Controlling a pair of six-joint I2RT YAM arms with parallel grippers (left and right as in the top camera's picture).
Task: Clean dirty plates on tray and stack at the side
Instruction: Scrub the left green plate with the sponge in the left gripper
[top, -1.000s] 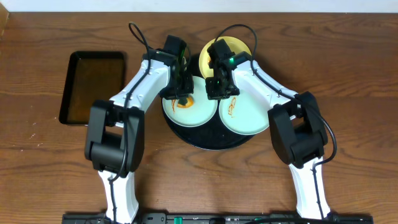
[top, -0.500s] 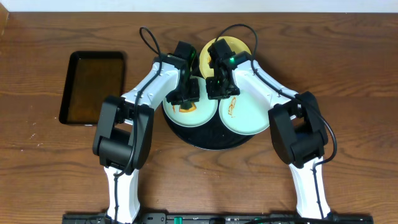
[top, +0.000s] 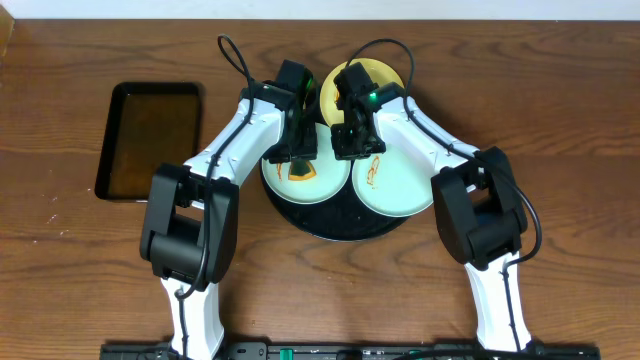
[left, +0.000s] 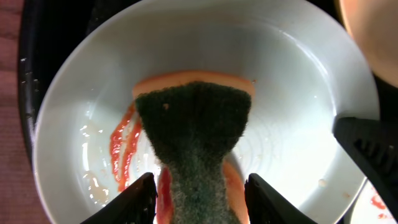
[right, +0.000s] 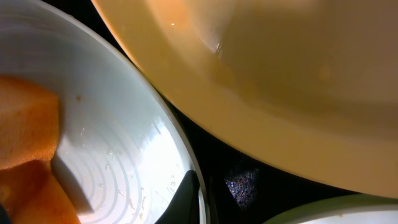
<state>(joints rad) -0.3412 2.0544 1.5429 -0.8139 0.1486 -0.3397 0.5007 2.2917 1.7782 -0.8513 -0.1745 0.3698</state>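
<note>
The sponge's orange side should stay against the plate to clean smears. My left gripper will next pinch the sponge across its narrow middle (top: 300, 164) (left: 198, 172) from the green side.
A round black tray (top: 335, 228) holds a yellow plate (top: 372, 75) at the back and two pale mint plates. The left mint plate (left: 298, 74) has red smears and a green-topped sponge (left: 196, 124) lying on it. My left gripper (left: 200, 199) stands open astride the sponge, its fingers just off the sides. My right gripper (right: 198, 186) is shut on that plate's right rim (right: 155, 124), next to the yellow plate (right: 280, 74). The right mint plate (top: 400, 190) shows an orange smear.
A smaller rectangular black tray (top: 150, 140) lies on the wooden table to the left. My right gripper's black finger (left: 367, 149) shows at the plate's right rim in the left wrist view. Both arms crowd over the round tray's back half.
My left gripper has let go of the sponge, its jaws now apart. The left arm has shifted a little to the right. The right arm has stayed put.
</note>
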